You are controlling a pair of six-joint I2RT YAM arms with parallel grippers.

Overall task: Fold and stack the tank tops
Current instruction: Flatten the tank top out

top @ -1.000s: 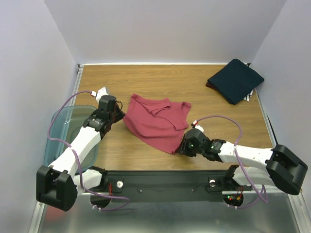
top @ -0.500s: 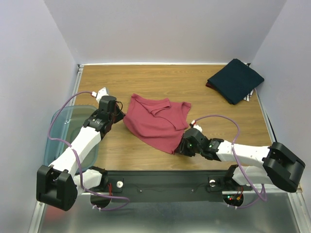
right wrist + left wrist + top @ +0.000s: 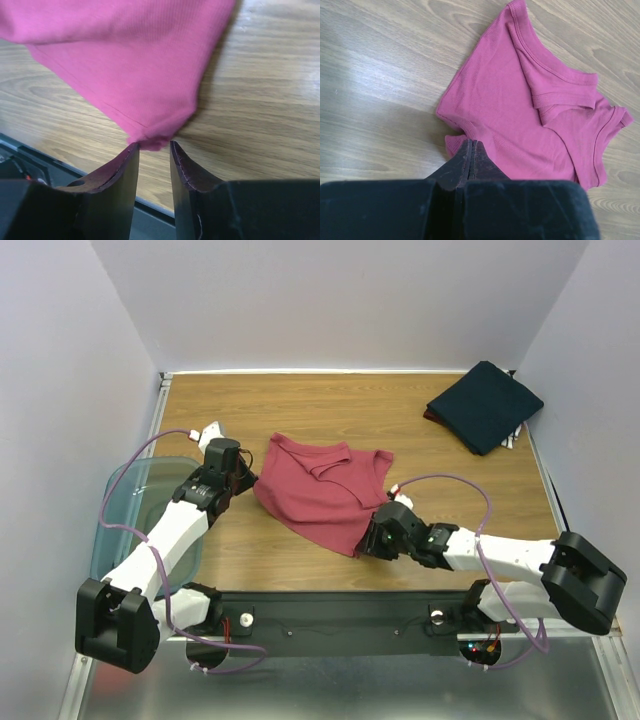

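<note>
My right gripper should grab the dusty red tank top by its raised near corner (image 3: 153, 142), opposite my left gripper. Then it can spread the tank top flat for folding.
The dusty red tank top (image 3: 325, 490) lies spread on the wooden table, straps toward the back. It also shows in the left wrist view (image 3: 520, 115) and the right wrist view (image 3: 125, 60). My left gripper (image 3: 248, 478) is at its left edge, and its jaws (image 3: 471, 142) are pressed shut with the bunched cloth edge at their tips. My right gripper (image 3: 368, 543) is open, and its fingers (image 3: 154, 145) stand on either side of the top's near corner, which is raised a little. The navy tank top (image 3: 485, 405) lies folded at the back right.
A translucent teal bin (image 3: 120, 510) sits at the left edge beside the left arm. The left gripper's white camera mount is near the back left. The table's near edge and the black base rail (image 3: 340, 615) are just in front of the right gripper.
My right gripper has slid left toward the red top's near corner, which now sits between its open fingers. The left gripper has not moved.
</note>
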